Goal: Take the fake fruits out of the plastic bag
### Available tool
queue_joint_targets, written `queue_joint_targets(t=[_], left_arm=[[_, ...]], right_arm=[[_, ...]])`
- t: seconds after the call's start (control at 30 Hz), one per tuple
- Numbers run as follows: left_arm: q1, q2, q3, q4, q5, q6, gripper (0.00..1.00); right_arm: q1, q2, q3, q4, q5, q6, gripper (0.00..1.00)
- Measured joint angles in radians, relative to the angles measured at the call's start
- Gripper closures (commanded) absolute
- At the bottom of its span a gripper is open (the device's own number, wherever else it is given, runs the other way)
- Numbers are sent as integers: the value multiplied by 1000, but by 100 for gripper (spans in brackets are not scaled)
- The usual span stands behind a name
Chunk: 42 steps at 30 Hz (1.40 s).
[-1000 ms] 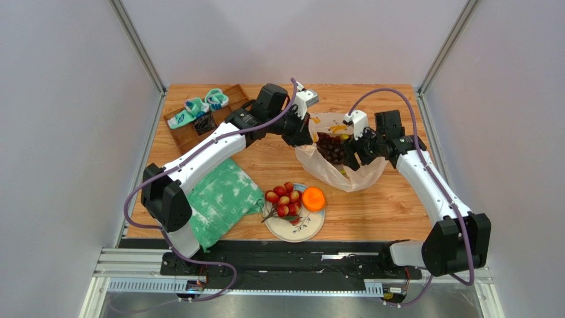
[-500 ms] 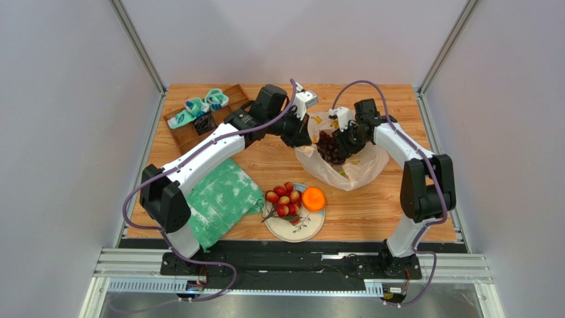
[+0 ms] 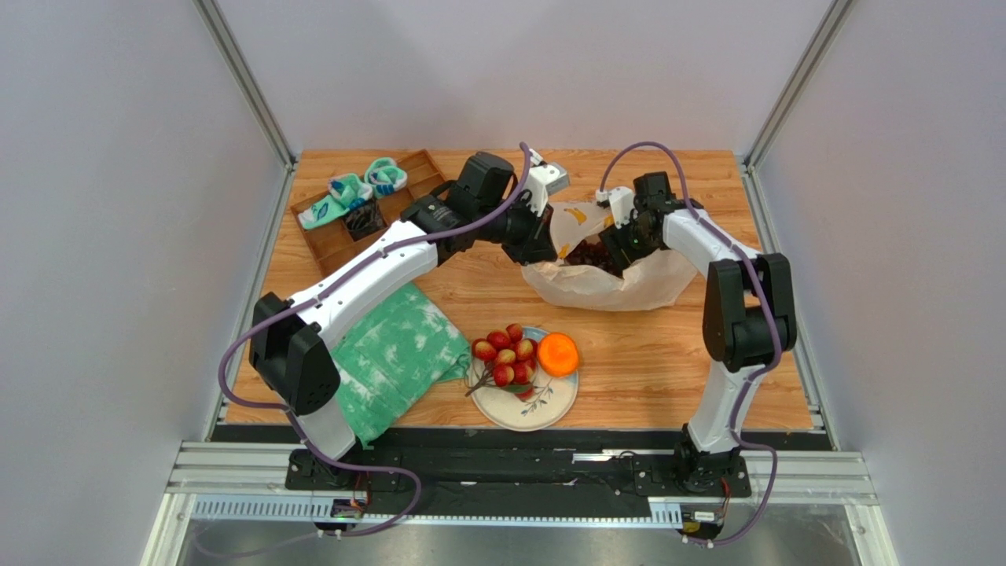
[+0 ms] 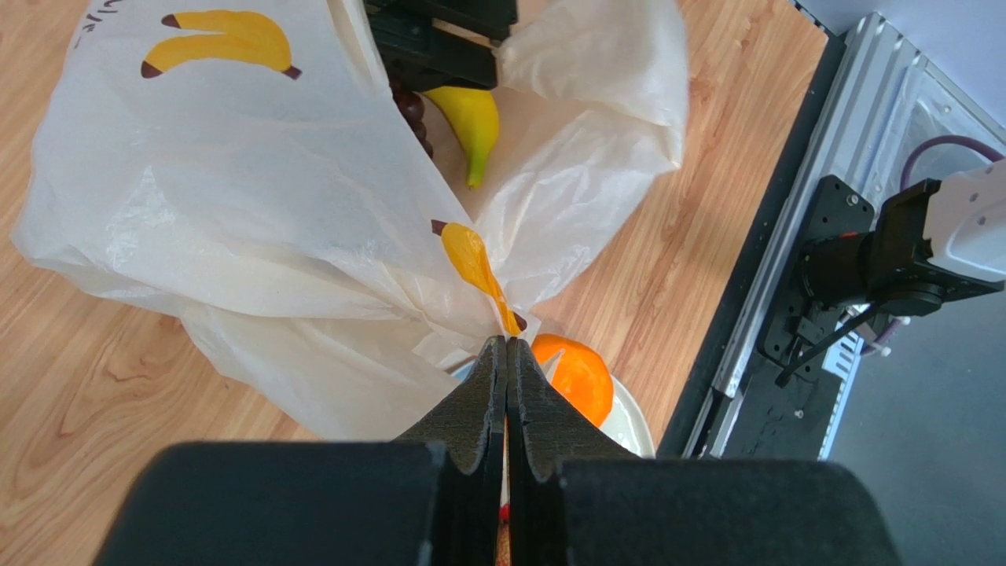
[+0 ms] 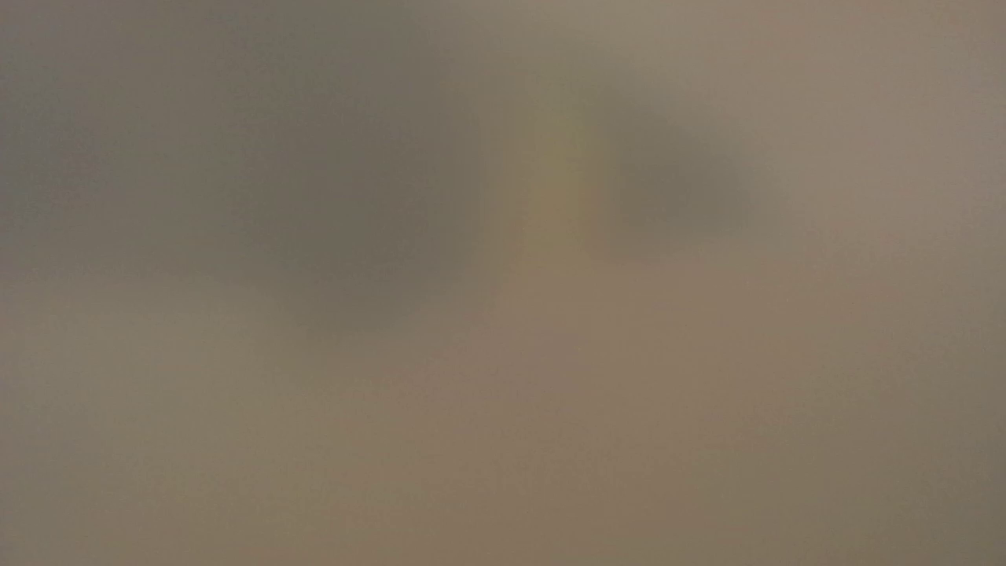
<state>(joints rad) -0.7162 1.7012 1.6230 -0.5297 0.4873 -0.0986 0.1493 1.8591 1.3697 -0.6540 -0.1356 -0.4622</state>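
Note:
Next, my right gripper grips the banana across its body and leaves its tip free, to pass the yellow banana (image 4: 470, 118) to my left gripper.
The whitish plastic bag (image 3: 632, 283) with banana prints lies at the back middle of the table and fills the left wrist view (image 4: 272, 177). My left gripper (image 3: 541, 239) (image 4: 507, 344) is shut on a fold of its edge. My right gripper (image 3: 594, 250) reaches into the bag mouth, its fingers hidden; its black body shows in the left wrist view (image 4: 443, 41). The right wrist view is only a beige blur. Inside the bag I see a yellow banana (image 4: 470, 118) and dark grapes (image 4: 410, 106). The orange (image 3: 557, 354) (image 4: 575, 375) and the red ball cluster (image 3: 504, 355) lie on a plate (image 3: 526, 413).
A green-white mottled cloth (image 3: 396, 354) lies front left beside the plate. A wooden tray (image 3: 416, 165) with teal-white items stands at the back left. Metal frame posts and grey walls bound the table's sides.
My right arm has lowered its gripper into the bag mouth. The bag's front side has moved back, narrowing its mouth, and the grapes are partly covered. My left gripper keeps its hold.

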Motion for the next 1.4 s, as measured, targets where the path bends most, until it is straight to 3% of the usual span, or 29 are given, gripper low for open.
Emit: queue_joint_targets(t=[0.1,0.17,0.3,0.43,0.8,1.07,1.17,1.2,1.23,1.3,1.4], left_arm=[[-6,0,0,0,0,0,100],[-8,0,0,0,-1,0,100],[-8,0,0,-1,0,0,100],[-8,0,0,-2,0,0,100],[-8,25,44,-10,-4,0,100],[-8,42,126,-28,-42,23,100],[-7,46,153,-36,-44,42,72],[-6,47,167,-37,-43,51,51],[-3,48,180,-38,-41,58,44],[0,47,208,-41,-35,69,33],[10,42,240,-44,-28,83,31]], right_arm=[[0,81,49,-1,45,1,42],[0,115,60,-2,64,3,56],[0,125,60,-7,74,12,72],[0,67,51,-14,27,30,73],[0,-396,-29,7,-202,74,74],[-12,-414,-124,-51,-222,50,71],[-15,-454,-104,-121,-303,4,70],[-15,-473,-98,-135,-325,-8,70],[-15,-496,-89,-150,-349,-17,70],[-15,-546,-66,-166,-396,-26,69],[-15,-616,-27,-171,-470,-29,68]])
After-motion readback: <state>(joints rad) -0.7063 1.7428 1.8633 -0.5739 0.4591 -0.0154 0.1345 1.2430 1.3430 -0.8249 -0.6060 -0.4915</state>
